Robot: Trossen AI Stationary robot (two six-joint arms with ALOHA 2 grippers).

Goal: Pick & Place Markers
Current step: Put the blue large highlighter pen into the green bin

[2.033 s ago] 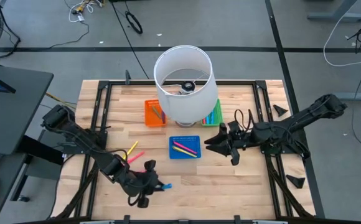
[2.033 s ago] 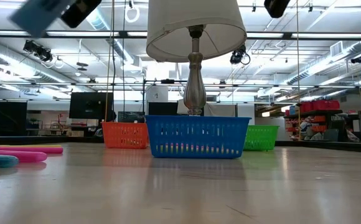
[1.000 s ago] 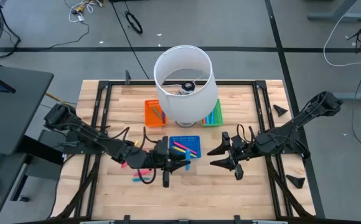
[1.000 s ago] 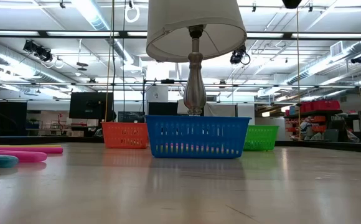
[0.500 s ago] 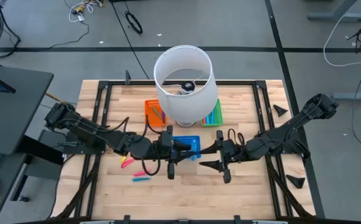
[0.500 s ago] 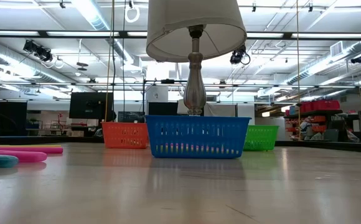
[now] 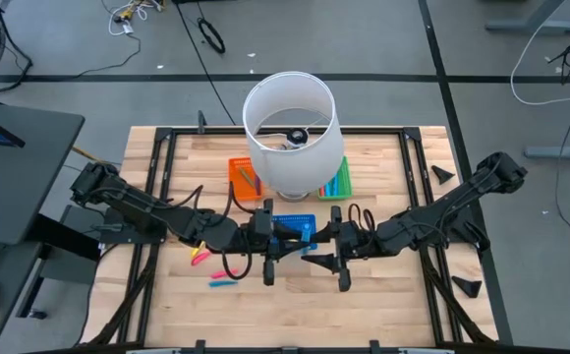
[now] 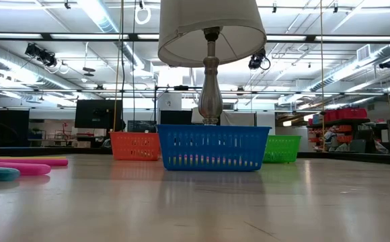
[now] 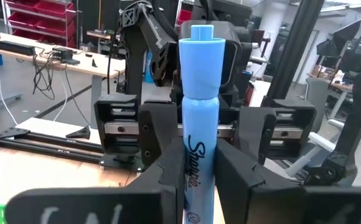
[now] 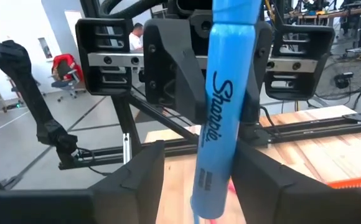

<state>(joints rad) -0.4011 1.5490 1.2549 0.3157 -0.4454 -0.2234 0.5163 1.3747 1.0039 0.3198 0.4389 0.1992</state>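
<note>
The robot's fingers are on either side of the blue marker's end (image 10: 211,186), so its right gripper needs to close on the marker.
My left gripper (image 7: 285,242) reaches in from the table's left and is shut on a light blue marker (image 7: 301,240), held in the air at the near side of the blue tray (image 7: 295,225). My right gripper (image 7: 318,254) faces it from the right. It is open, with a finger on either side of the marker; no touch shows. A pink marker (image 7: 201,256) and a light blue one (image 7: 223,280) lie flat on the table at the near left. The low view shows none of the grippers. My left gripper pinches the light blue marker by its barrel (image 9: 198,163), at the printed part, between the two fingers (image 9: 168,174). The fingers come level from the table's left and lie across it. The marker is lifted clear, upright, its capped end (image 9: 202,37) up.
A white-shaded lamp (image 7: 290,133) stands at the far middle, between the orange tray (image 7: 245,178) and the green tray (image 7: 336,183). Pink and light blue markers (image 8: 17,168) show at the low view's left. Bare wood lies at the near right.
My left gripper has carried the light blue marker a little toward the table's right, along the blue tray's near side. My right gripper has moved toward the table's left until its open fingers stand around the marker.
</note>
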